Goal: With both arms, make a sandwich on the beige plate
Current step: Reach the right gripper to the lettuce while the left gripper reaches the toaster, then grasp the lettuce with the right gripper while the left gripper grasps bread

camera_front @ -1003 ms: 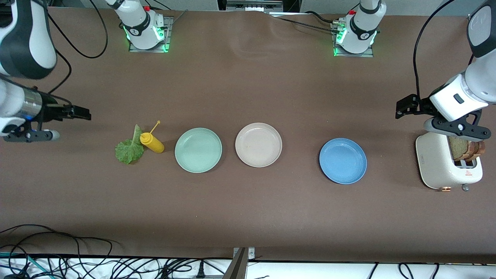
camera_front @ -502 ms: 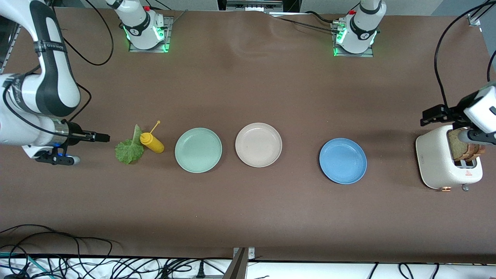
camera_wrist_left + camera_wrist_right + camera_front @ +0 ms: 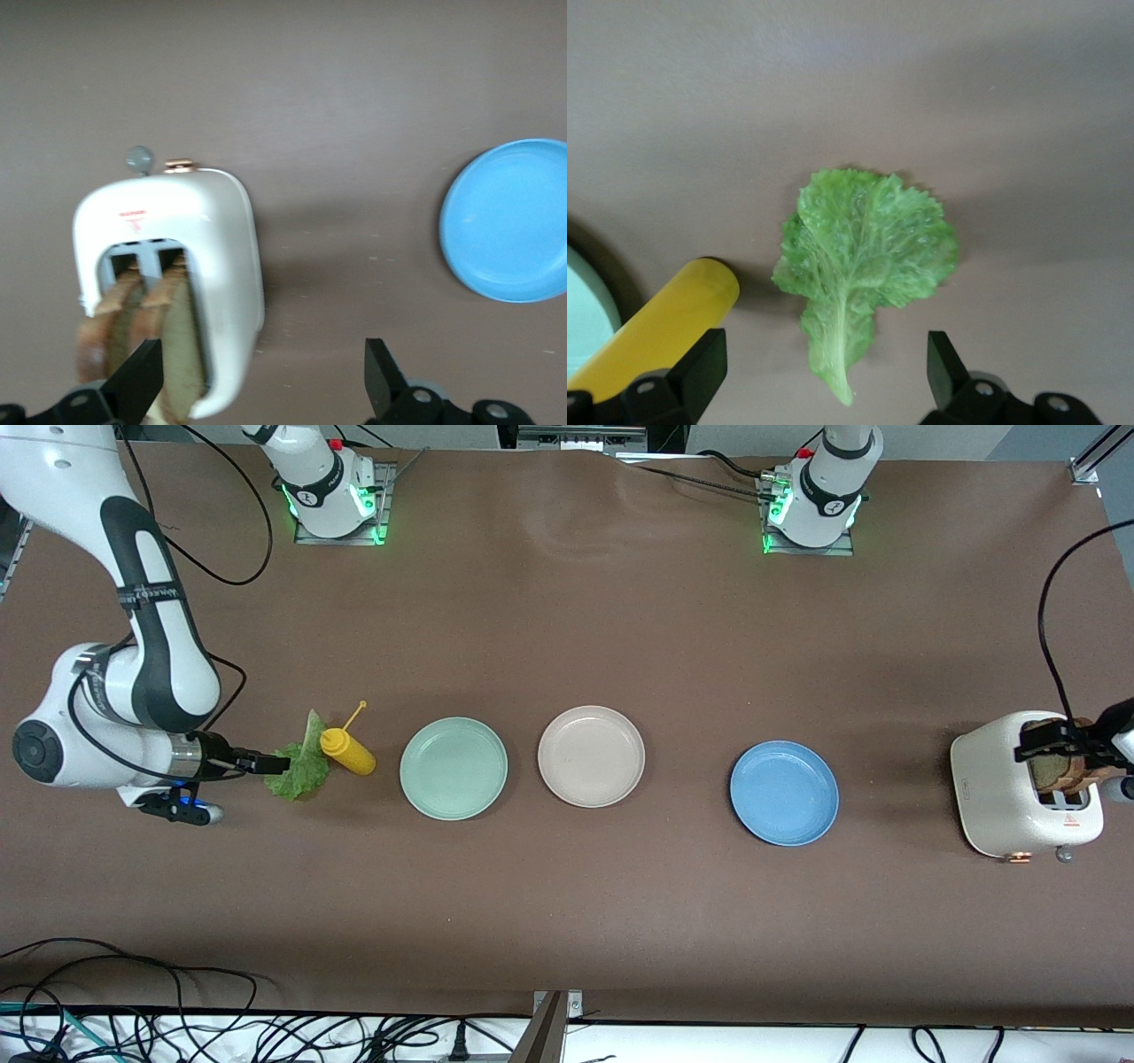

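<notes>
My left gripper grabs the bread slice's crust edge above the toaster slot (image 3: 1050, 771) next, since that starts the sandwich on the beige plate (image 3: 591, 755).
The beige plate (image 3: 591, 755) sits bare in the middle of the table. A ruffled green lettuce leaf (image 3: 299, 769) (image 3: 864, 248) lies flat toward the right arm's end. My right gripper (image 3: 266, 763) (image 3: 824, 363) hangs open just over it, its fingers either side of the stem. Two brown-crusted bread slices (image 3: 1063, 772) (image 3: 155, 328) stand in the slots of a white toaster (image 3: 1001, 793) (image 3: 221, 239) at the left arm's end. My left gripper (image 3: 1054, 737) (image 3: 261, 367) is open above the toaster, one finger over the bread. Nothing is held.
A yellow mustard bottle (image 3: 348, 750) (image 3: 656, 328) stands beside the lettuce. A mint green plate (image 3: 453, 768) stands between it and the beige plate. A blue plate (image 3: 784, 793) (image 3: 509, 221) lies between the beige plate and the toaster.
Both arms have come down. The right gripper swept in low to the lettuce. The left gripper moved down over the toaster. Both stayed open.
</notes>
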`<state>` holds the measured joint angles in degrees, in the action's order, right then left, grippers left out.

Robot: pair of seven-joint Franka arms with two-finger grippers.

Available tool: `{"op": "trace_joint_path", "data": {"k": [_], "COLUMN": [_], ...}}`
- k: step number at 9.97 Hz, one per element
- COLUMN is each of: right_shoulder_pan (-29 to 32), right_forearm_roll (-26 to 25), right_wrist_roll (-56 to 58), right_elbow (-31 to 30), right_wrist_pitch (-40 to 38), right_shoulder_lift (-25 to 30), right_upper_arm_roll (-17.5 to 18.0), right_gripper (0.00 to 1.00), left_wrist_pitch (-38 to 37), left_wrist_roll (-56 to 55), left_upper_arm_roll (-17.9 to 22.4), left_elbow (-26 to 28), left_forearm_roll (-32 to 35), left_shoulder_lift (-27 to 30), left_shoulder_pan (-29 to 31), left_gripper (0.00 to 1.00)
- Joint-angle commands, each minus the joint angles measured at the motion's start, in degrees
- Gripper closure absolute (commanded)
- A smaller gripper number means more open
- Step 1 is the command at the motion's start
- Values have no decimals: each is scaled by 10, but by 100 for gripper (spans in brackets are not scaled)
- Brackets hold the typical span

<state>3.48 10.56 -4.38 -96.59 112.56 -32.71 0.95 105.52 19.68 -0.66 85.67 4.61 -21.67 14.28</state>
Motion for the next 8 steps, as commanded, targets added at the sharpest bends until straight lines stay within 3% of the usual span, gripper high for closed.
{"op": "trace_joint_path", "data": {"k": [1, 5, 7, 8], "right_shoulder_pan": [2, 2, 2, 2], "right_forearm_roll": [15, 21, 49, 50], "right_wrist_roll": [-5, -5, -5, -7], "right_elbow": [12, 14, 15, 16], "right_wrist_pitch": [2, -2, -4, -5], "right_shoulder_lift": [-27, -53, -62, -64], "right_upper_arm_roll": [2, 3, 3, 3], "right_gripper": [0, 0, 0, 0], "left_wrist_pitch": [4, 3, -3, -3], "left_wrist_roll": [16, -11, -27, -45], "left_upper_arm_roll": [-5, -6, -6, -6], "left_elbow": [-17, 17, 28, 32], "left_forearm_roll": [36, 28, 27, 27], "left_shoulder_lift": [-25, -36, -38, -40], "left_shoulder_pan": [13, 44, 50, 51], "left_gripper": [0, 0, 0, 4]}}
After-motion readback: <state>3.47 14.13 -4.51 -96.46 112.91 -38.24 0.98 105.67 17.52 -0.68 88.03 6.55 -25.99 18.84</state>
